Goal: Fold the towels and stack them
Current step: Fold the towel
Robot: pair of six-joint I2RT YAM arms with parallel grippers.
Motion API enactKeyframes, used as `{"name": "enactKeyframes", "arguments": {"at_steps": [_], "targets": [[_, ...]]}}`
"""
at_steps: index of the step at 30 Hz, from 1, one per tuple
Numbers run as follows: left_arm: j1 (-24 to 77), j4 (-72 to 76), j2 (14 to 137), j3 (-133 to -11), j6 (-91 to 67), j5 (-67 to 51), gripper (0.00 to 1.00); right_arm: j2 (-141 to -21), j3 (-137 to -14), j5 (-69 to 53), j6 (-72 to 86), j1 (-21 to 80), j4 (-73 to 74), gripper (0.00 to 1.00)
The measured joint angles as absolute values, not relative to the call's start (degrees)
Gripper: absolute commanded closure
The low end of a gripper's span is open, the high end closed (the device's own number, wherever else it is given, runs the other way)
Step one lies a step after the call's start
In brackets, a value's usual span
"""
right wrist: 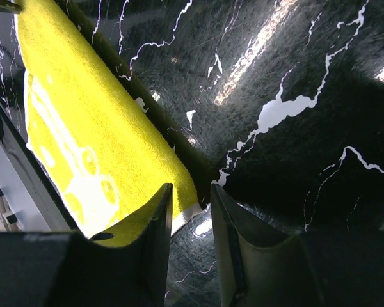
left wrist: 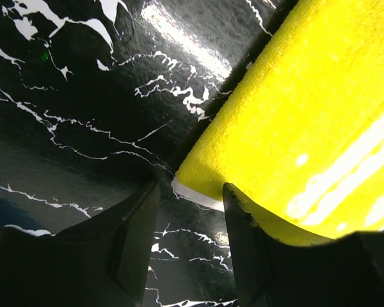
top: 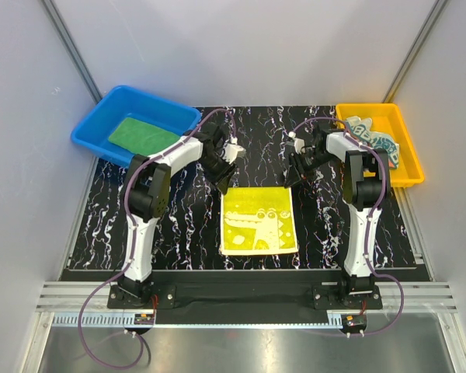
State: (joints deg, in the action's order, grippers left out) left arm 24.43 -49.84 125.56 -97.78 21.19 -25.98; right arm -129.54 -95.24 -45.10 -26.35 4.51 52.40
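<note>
The towel's white-edged corner (top: pixel 225 190) (left wrist: pixel 189 187) lies between my left gripper's open fingers, so it is now time to close. Closing now would catch the corner.
The yellow crocodile towel (top: pixel 258 220) lies flat in the middle of the black marbled table. My left gripper (top: pixel 224 181) is open just above the towel's far left corner. In the left wrist view (left wrist: pixel 191 195) one finger stands over the towel (left wrist: pixel 294 109) and the other over bare table. My right gripper (top: pixel 293 176) is open at the far right corner. In the right wrist view (right wrist: pixel 191 192) the towel's corner (right wrist: pixel 187 208) sits at the gap between the jaws. The green towel (top: pixel 144 134) lies in the blue bin. The striped towel (top: pixel 373 140) lies bunched in the orange bin.
The blue bin (top: pixel 101 116) stands at the back left and the orange bin (top: pixel 408 155) at the back right. Grey walls enclose the table (top: pixel 179 225) on three sides. A metal rail runs along the near edge.
</note>
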Motion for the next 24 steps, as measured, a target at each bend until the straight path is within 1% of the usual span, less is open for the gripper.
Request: {"name": "enactKeyframes", "arguments": {"at_steps": [4,6,7,9,10,11,12,13,15,16,18,20,24], "targets": [[24.43,-50.09,125.78,-98.04,21.23,-25.96,0.56,-129.54,-95.22,-45.19,-26.30,4.49,52.38,0.62],[24.43,-50.13,125.91,-98.21,21.23,-25.80,0.62,-129.54,-95.11,-45.23,-26.28,4.49,52.31,0.63],[24.43,-50.13,126.04,-98.30,21.26,-25.71,0.68,-129.54,-95.04,-45.32,-26.26,4.49,52.23,0.64],[24.43,-50.15,126.41,-98.54,21.30,-25.67,0.77,-129.54,-94.63,-45.76,-26.22,4.49,52.07,0.65],[24.43,-50.17,126.56,-98.70,21.30,-25.67,0.87,-129.54,-94.43,-46.04,-26.15,4.47,52.05,0.68],[24.43,-50.28,126.74,-98.91,21.28,-25.65,0.93,-129.54,-94.26,-46.13,-26.13,4.43,51.99,0.69],[24.43,-50.54,127.15,-99.42,21.50,-25.65,0.98,-129.54,-94.06,-46.19,-26.11,4.43,51.90,0.70],[24.43,-50.98,127.55,-100.01,21.47,-25.78,1.00,-129.54,-93.91,-46.19,-26.04,4.43,51.79,0.73],[24.43,-51.51,128.25,-101.21,21.43,-25.87,1.00,-129.40,-93.30,-46.33,-25.85,4.38,51.22,0.78],[24.43,-51.72,128.64,-101.93,21.41,-25.93,1.00,-129.38,-93.03,-46.46,-25.71,4.36,50.92,0.86],[24.43,-51.88,129.16,-102.96,21.43,-25.85,1.00,-129.36,-92.86,-46.13,-25.50,4.34,50.46,0.92],[24.45,-52.03,129.49,-103.90,21.41,-25.28,1.00,-129.36,-92.84,-45.69,-25.15,4.34,50.33,0.97],[24.43,-50.78,129.49,-104.55,21.28,-23.29,1.00,-129.36,-93.97,-43.88,-24.53,4.34,50.46,1.00]]}}
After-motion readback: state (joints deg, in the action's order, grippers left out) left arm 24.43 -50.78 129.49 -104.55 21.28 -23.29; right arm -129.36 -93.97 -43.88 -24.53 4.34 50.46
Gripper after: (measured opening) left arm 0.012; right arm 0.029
